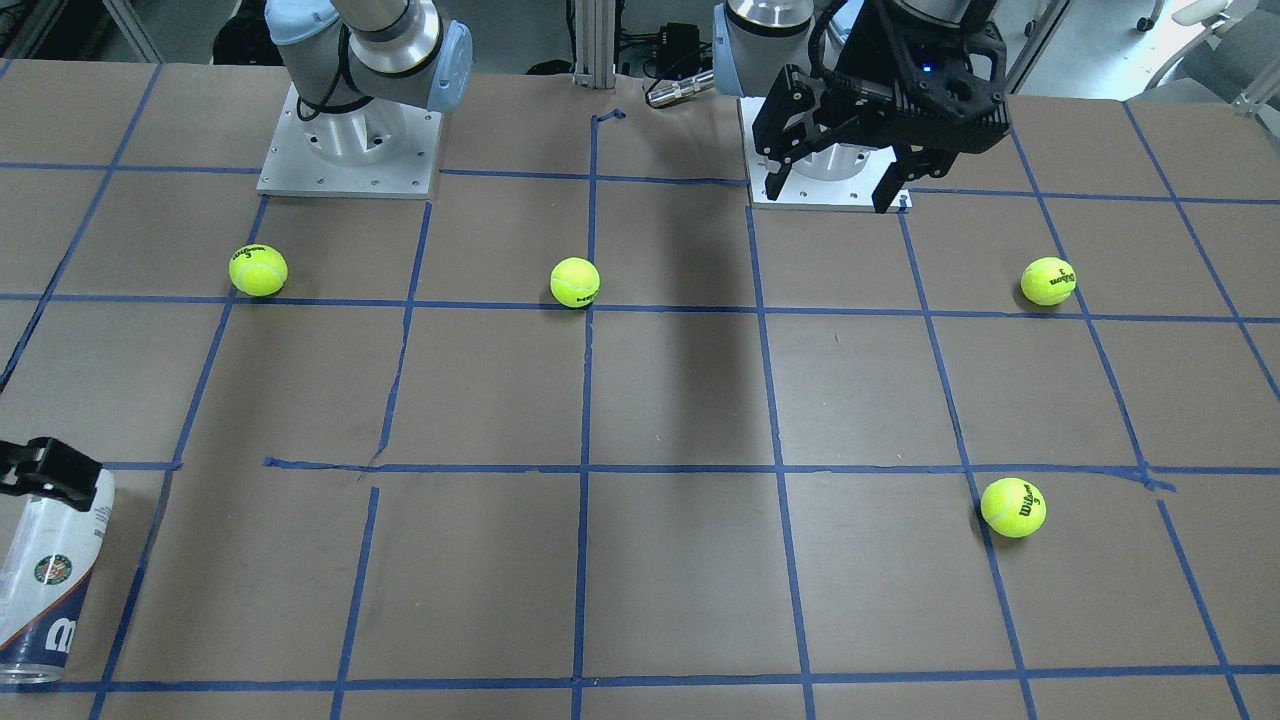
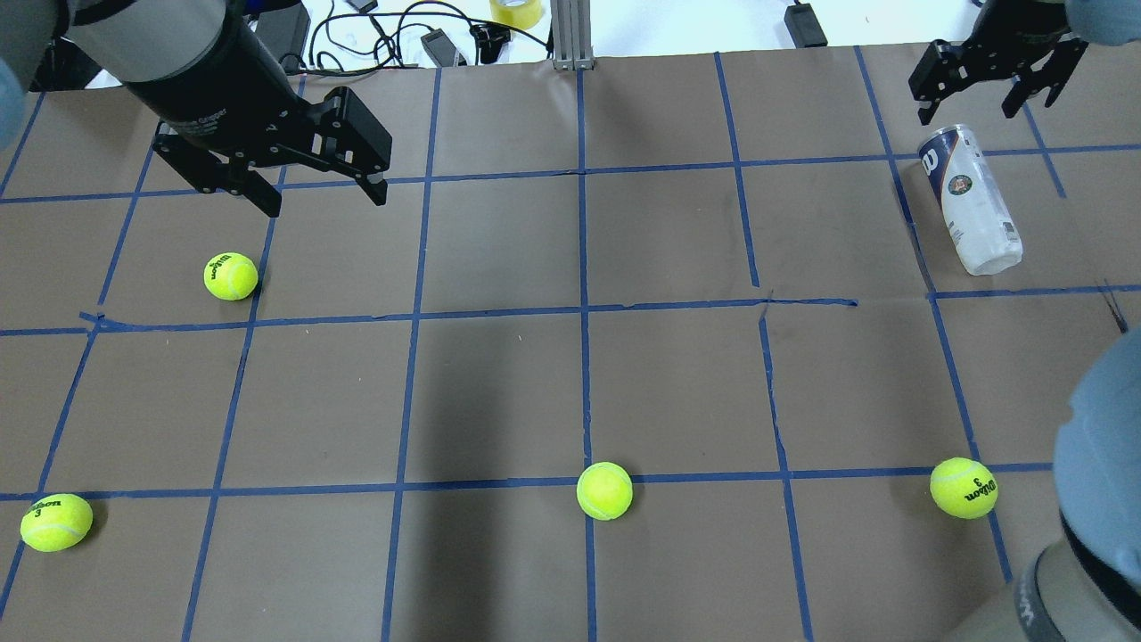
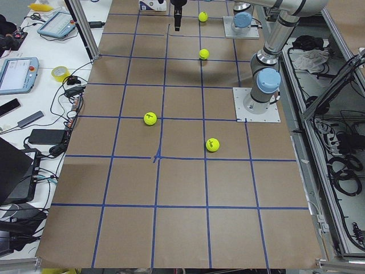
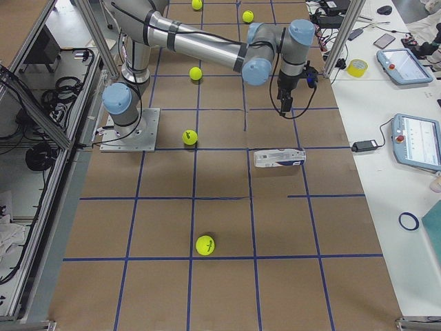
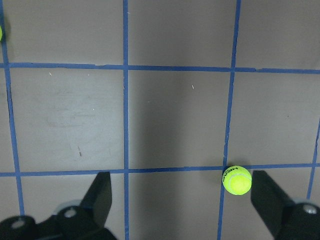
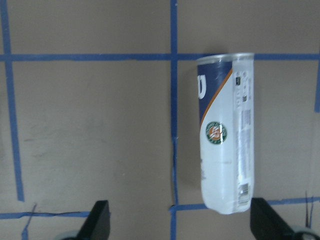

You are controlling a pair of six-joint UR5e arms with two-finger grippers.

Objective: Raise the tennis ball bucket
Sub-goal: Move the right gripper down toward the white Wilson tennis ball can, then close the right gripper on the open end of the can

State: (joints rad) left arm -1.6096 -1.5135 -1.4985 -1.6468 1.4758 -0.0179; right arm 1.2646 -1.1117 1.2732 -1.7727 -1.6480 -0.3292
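I need to lift up the tennis ball bucket, so next I need to grab the can (image 6: 226, 132) with my right gripper by its clear-rimmed navy end (image 6: 224, 65).
The tennis ball can (image 2: 972, 201) is a clear can with a white and navy label. It lies on its side at the far right of the table and also shows in the front view (image 1: 48, 585) and the right side view (image 4: 279, 158). My right gripper (image 2: 969, 105) is open and empty. It hovers above the can, not touching it. In the right wrist view the can (image 6: 226, 132) lies lengthwise, right of centre between the open fingers (image 6: 99, 220). My left gripper (image 2: 325, 203) is open and empty, high over the far left.
Several yellow-green tennis balls lie loose: one near the left gripper (image 2: 231, 275), one at the near left (image 2: 56, 522), one near centre (image 2: 604, 490), one at the near right (image 2: 964, 488). Blue tape lines grid the brown table. Cables and a tape roll (image 2: 515, 11) lie beyond the far edge.
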